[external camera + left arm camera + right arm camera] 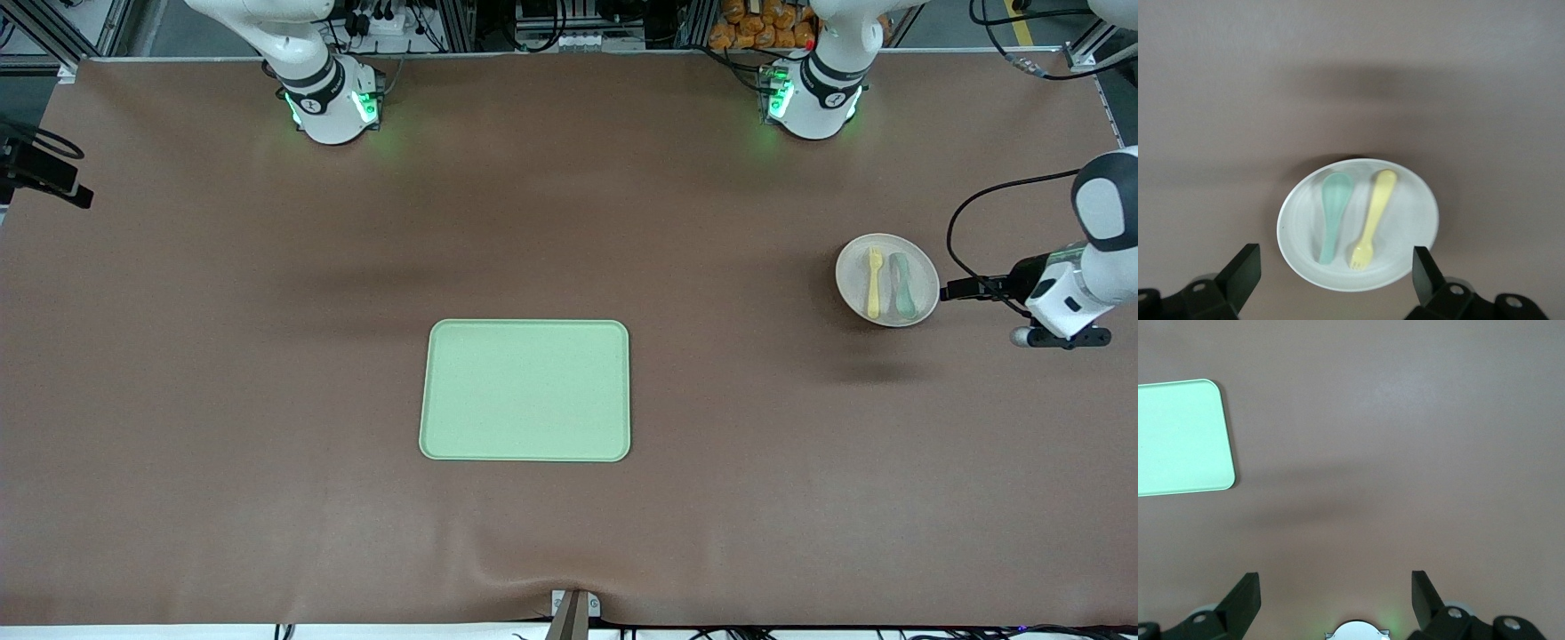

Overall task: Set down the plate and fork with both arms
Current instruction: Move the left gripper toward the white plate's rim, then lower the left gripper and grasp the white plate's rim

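My left gripper needs to grab the cream plate's rim beside the grey-green spoon next, so that it can set the plate [916, 307] with its fork on the tray [525, 390].
The cream plate [916, 307] lies toward the left arm's end of the table. The pale yellow fork [874, 283] lies on it beside a grey-green spoon [903, 284]. My left gripper [1062, 338] hangs over the bare table just beside the plate, on the table-end side. In the left wrist view the gripper [1335, 260] is open and empty, with the plate [1405, 200], the fork [1373, 220] and the spoon [1333, 213] between and ahead of its fingers. My right gripper [1335, 583] is open and empty, high over the table near its own base; it shows at the left edge of the front view.
A pale green rectangular tray [524, 391] lies mid-table, nearer to the front camera than both bases; one end shows in the right wrist view [1178, 437]. The brown table top runs on under the left gripper.
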`<state>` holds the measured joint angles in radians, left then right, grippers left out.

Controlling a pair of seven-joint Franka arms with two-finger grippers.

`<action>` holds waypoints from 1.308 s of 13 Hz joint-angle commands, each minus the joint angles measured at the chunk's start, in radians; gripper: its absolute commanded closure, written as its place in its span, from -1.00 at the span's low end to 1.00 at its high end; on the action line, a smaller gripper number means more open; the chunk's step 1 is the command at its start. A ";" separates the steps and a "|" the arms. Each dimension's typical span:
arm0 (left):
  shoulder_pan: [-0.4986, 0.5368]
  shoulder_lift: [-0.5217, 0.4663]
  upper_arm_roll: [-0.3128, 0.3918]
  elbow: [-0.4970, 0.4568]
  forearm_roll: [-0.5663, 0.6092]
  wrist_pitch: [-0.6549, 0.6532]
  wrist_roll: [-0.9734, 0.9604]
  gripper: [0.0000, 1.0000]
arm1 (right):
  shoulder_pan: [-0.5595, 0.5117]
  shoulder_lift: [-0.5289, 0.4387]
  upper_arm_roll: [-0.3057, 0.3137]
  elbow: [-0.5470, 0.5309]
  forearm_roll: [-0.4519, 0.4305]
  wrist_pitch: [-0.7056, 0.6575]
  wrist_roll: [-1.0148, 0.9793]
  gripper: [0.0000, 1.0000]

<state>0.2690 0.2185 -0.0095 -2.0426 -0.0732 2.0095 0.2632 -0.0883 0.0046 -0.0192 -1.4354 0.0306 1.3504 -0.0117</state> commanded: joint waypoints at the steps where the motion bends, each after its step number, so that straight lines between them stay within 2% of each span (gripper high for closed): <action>1: 0.038 -0.036 -0.009 -0.151 -0.004 0.145 0.024 -1.00 | -0.011 -0.003 0.010 -0.002 0.017 -0.005 0.007 -1.00; 4: 0.056 -0.015 -0.006 -0.191 0.001 0.195 0.025 -1.00 | -0.002 -0.003 0.010 -0.002 0.015 -0.004 0.007 -1.00; 6: 0.078 -0.002 -0.007 -0.191 0.064 0.204 0.025 -1.00 | -0.004 0.000 0.010 -0.002 0.017 -0.004 0.007 -1.00; 13: 0.182 0.099 -0.013 -0.200 0.072 0.285 0.120 -0.17 | 0.005 0.011 0.010 -0.008 0.017 -0.005 0.007 -1.00; 17: 0.199 0.117 -0.017 -0.206 0.059 0.287 0.131 -0.08 | 0.013 0.017 0.010 -0.008 0.017 -0.005 0.007 -1.00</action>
<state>0.4502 0.3432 -0.0114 -2.2355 -0.0179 2.2800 0.3763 -0.0799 0.0184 -0.0079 -1.4441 0.0333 1.3499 -0.0118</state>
